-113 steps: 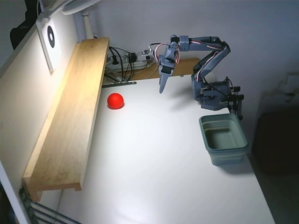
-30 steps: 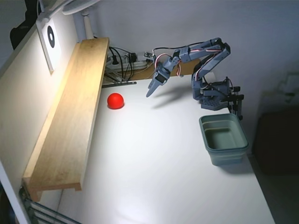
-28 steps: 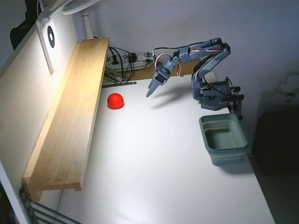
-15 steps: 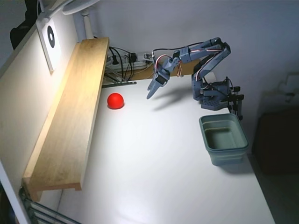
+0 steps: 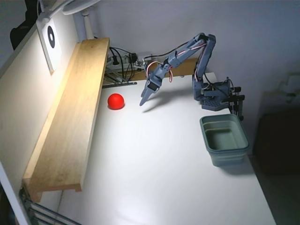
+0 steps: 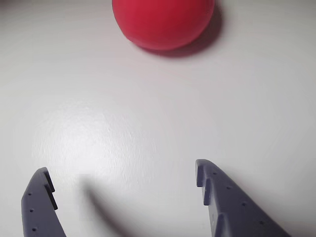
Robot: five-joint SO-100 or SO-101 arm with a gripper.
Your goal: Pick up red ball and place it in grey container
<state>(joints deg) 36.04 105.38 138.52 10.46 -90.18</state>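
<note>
My gripper should next take the red ball (image 5: pixel 116 101) by its round sides and then put it in the grey container (image 5: pixel 224 139).
The red ball (image 5: pixel 116 101) rests on the white table next to the wooden shelf, and fills the top of the wrist view (image 6: pixel 163 22). My gripper (image 5: pixel 143 101) hangs just above the table, a short way to the right of the ball in the fixed view. In the wrist view my gripper (image 6: pixel 121 175) is open and empty, its two blue-grey fingers (image 6: pixel 219 195) spread wide with the ball ahead of them. The grey container (image 5: pixel 224 139) stands empty at the right side of the table, in front of the arm's base.
A long wooden shelf (image 5: pixel 70 117) runs along the left edge of the table. Cables and a power strip (image 5: pixel 123 61) lie at the back. The arm's base (image 5: pixel 213 96) stands at the back right, clamped to the table edge.
</note>
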